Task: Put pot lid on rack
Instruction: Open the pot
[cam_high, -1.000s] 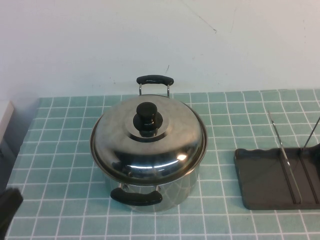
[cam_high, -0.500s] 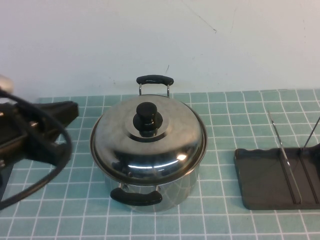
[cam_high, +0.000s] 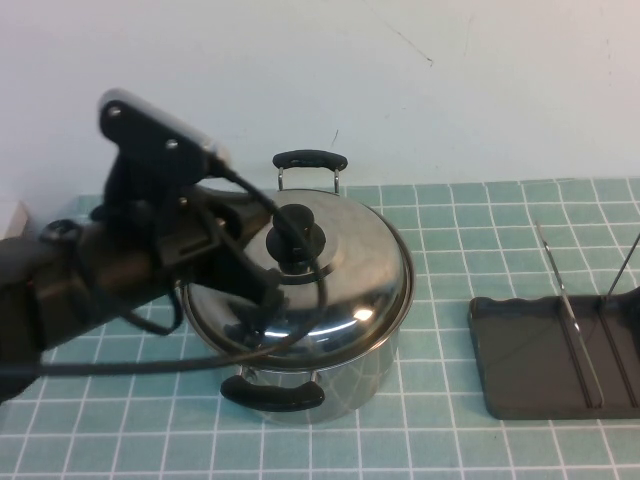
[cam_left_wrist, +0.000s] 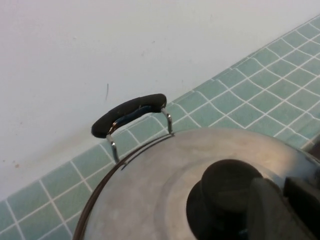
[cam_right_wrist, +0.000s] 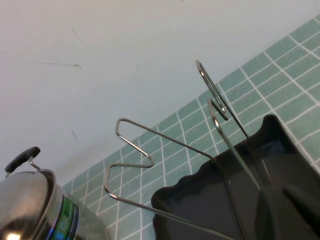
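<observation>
I should next grab the lid with my left gripper by its narrow black knob (cam_high: 296, 234) to put it on the rack, since the lid spreads wide and smooth (cam_high: 360, 275) across the whole pot.
The shiny steel pot lid (cam_high: 355, 275) with its black knob (cam_high: 296, 234) rests on the steel pot (cam_high: 375, 365) at the table's middle. My left gripper (cam_high: 279, 263) hovers low over the lid, just left of the knob. In the left wrist view it (cam_left_wrist: 287, 205) is nearly shut, with the knob (cam_left_wrist: 227, 182) beside one finger, not between the jaws, and the lid (cam_left_wrist: 150, 195) below. The dark grey rack (cam_high: 530, 360) stands at the right. My right gripper (cam_right_wrist: 290, 210) is over the rack (cam_right_wrist: 200, 205); its tip just shows at the high view's right edge.
The pot has black handles at the far side (cam_high: 310, 159) and the near side (cam_high: 273, 393). Thin wire dividers (cam_high: 565, 310) rise from the rack. A white wall runs along the table's back edge. My left arm and its cable (cam_high: 120, 290) cover the table's left part.
My left arm has swung in from the left edge and risen over the pot, bringing its gripper beside the lid's knob. Pot, lid and rack have not moved.
</observation>
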